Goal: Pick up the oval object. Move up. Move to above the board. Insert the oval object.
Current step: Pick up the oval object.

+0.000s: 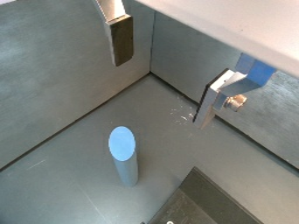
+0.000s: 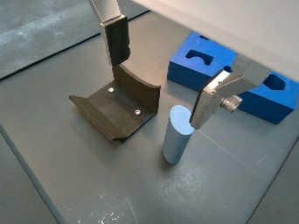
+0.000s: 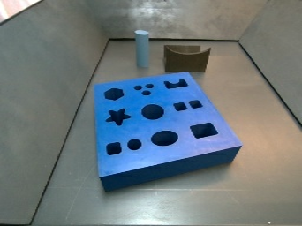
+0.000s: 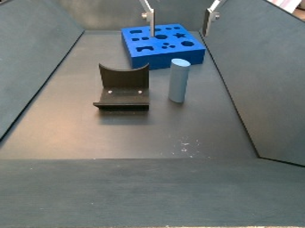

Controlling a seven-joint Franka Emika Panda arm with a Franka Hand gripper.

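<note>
The gripper next grabs the oval object by its upright upper body (image 3: 141, 42) to fit it into its hole in the board (image 3: 160, 124).
The oval object (image 1: 122, 154) is a slim pale blue-grey peg standing upright on the grey floor, also seen in a wrist view (image 2: 177, 133) and in both side views (image 3: 141, 48) (image 4: 179, 80). The board (image 3: 160, 124) is a thick bright-blue block with many shaped holes, lying beside the peg (image 4: 165, 44) (image 2: 233, 74). My gripper (image 2: 158, 94) hangs open above the peg, one silver finger (image 2: 117, 44) on each side and nothing between them. In a wrist view the gripper (image 1: 163, 89) is well clear of the peg's top. In a side view only the gripper (image 4: 181, 18) fingertips show, high above the peg.
The dark fixture (image 2: 117, 107) (image 4: 123, 89) (image 3: 185, 57) stands on the floor close to the peg, opposite the board. Grey walls (image 3: 71, 53) enclose the floor on all sides, and the peg stands near a corner (image 1: 146, 74).
</note>
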